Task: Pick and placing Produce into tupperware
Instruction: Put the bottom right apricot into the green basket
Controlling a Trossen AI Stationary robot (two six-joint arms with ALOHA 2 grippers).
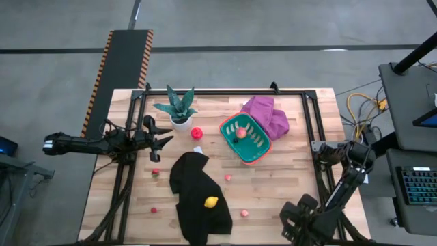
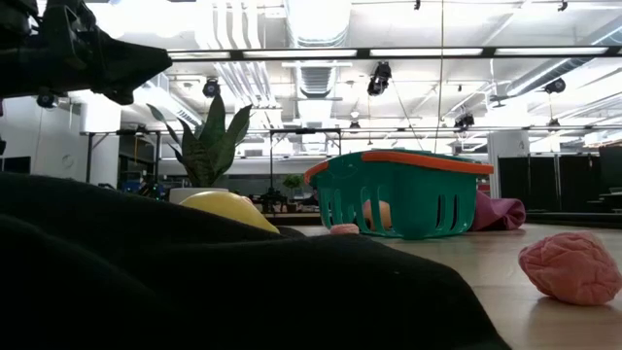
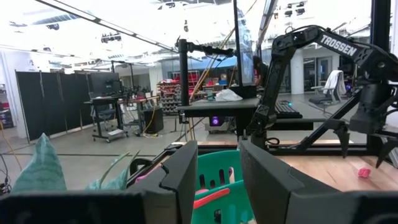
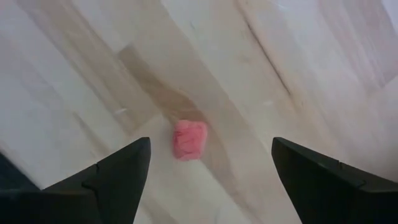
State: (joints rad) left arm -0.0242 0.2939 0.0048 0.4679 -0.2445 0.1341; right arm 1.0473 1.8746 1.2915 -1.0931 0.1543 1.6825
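Observation:
Wood shows between the right gripper's fingers and the small pink piece below, so closing now would miss it. The gripper goes lower before it closes.
The teal tupperware with an orange rim stands mid-table, right of centre, with a pinkish piece and a small dark piece inside. More produce lies loose on the wood: a red piece by the plant, a yellow one on the black cloth, and small red and pink pieces. My left gripper hovers open at the table's left and points level toward the tupperware. My right gripper hangs open near the near-right corner. It looks down on a pink piece, which lies on the wood between its fingers, untouched.
A potted green plant stands just right of my left gripper. A purple cloth lies against the tupperware's far side. A black cloth covers the near middle of the table. Black frame rails run along the table's sides.

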